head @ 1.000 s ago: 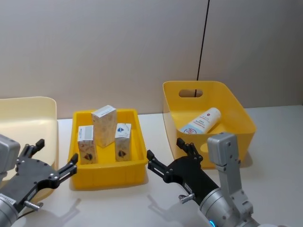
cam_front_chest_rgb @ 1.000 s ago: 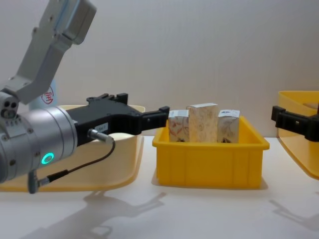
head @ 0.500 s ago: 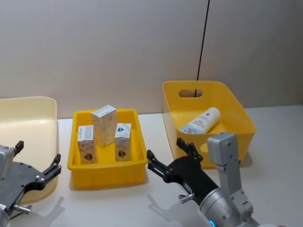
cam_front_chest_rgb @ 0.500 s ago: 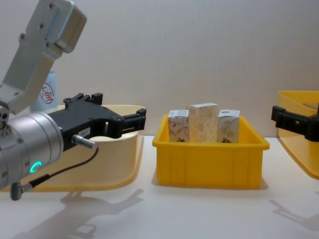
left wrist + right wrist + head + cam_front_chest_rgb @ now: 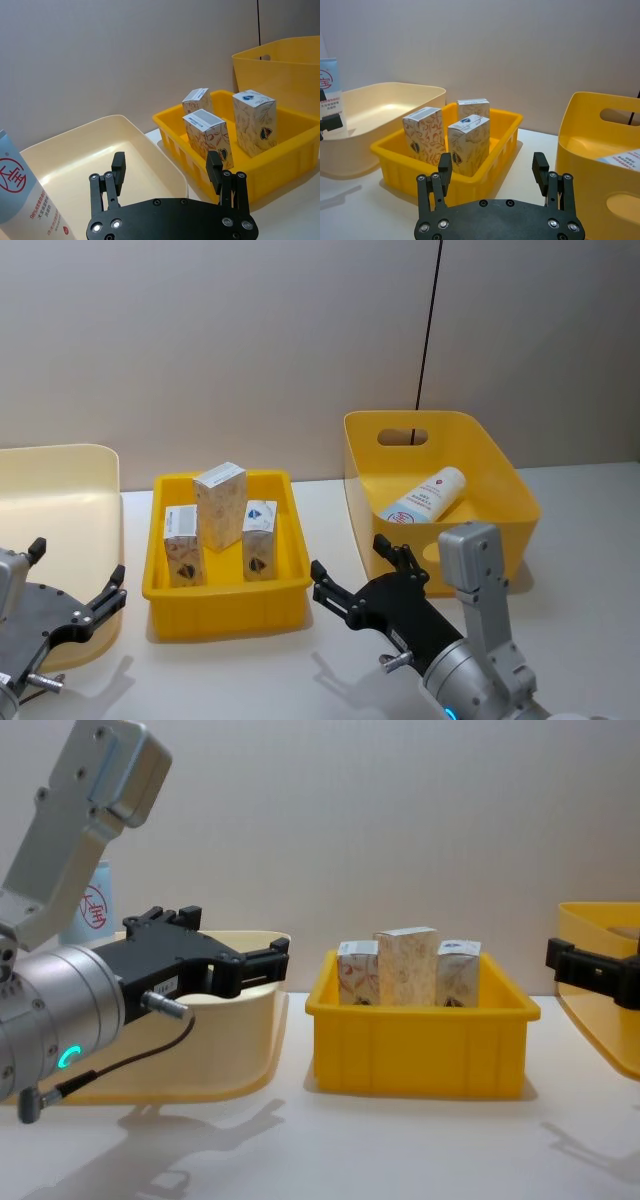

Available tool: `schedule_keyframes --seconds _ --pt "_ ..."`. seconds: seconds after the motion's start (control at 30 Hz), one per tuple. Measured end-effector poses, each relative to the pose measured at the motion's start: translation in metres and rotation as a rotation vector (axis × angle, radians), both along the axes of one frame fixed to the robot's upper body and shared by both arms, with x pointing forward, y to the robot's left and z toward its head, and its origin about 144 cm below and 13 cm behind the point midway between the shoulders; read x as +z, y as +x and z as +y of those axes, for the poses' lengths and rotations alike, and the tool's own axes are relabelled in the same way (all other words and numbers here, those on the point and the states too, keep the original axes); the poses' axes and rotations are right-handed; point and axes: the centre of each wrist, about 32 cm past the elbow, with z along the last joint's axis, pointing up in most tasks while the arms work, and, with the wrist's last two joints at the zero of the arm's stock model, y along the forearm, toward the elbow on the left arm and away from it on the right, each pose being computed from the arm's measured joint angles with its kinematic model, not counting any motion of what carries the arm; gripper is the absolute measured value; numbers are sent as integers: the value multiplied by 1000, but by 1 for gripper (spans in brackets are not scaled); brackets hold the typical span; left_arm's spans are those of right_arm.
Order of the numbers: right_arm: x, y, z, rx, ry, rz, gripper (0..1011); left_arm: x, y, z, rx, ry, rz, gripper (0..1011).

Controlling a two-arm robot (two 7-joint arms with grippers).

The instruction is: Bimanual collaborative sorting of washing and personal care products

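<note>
Next, my right gripper grabs a patterned carton by its upright sides. The carton then goes into the tall yellow bin as part of the sorting.
Three whitish patterned cartons (image 5: 220, 505) stand upright in the small yellow tray (image 5: 225, 608); they also appear in the left wrist view (image 5: 207, 137) and the right wrist view (image 5: 468, 145). A white tube with red marks (image 5: 425, 496) lies in the tall yellow bin (image 5: 500, 475). Another pale blue tube (image 5: 20, 195) leans at the cream bin (image 5: 60, 500). My left gripper (image 5: 77, 562) hovers open in front of the cream bin, left of the tray, holding nothing. My right gripper (image 5: 349, 554) hangs open and empty between the tray and the tall bin.
The tray sits mid-table, with the cream bin (image 5: 230, 1020) to its left and the tall yellow bin (image 5: 600, 145) to its right. Bare white tabletop (image 5: 400, 1140) runs along the front. A plain wall with a dark cable (image 5: 430, 330) stands behind.
My left gripper has drawn back from the tray's left side toward the near left, in front of the cream bin. The right gripper and the products have stayed put.
</note>
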Motion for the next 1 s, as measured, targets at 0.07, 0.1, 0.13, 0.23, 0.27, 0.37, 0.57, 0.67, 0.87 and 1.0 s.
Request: schedule_keyframes --seconds 0.07,0.1,0.13,0.23,0.27,0.37,0.57,0.67,0.87,1.0 --pt "0 1 0 2 -2 2 1001 0 0 0 0 0 0 1003" --pt "0 2 -1 3 -3 4 1001 0 0 0 0 0 0 1003" --pt "0 2 -1 3 -3 4 1001 0 0 0 0 0 0 1003" --pt "0 6 0 6 -5 5 1001 0 0 0 0 0 0 1003" --pt "1 7 0 7 -6 6 1001 0 0 0 0 0 0 1003" --pt "1 12 1 9 -8 7 1001 0 0 0 0 0 0 1003" --pt "2 22 4 16 -12 5 1001 0 0 0 0 0 1 1003" --pt "3 29 6 20 -16 5 1001 0 0 0 0 0 1 1003" --pt "4 45 11 33 -22 12 1001 0 0 0 0 0 1 1003" --pt "5 52 13 40 -24 18 1001 0 0 0 0 0 2 1003"
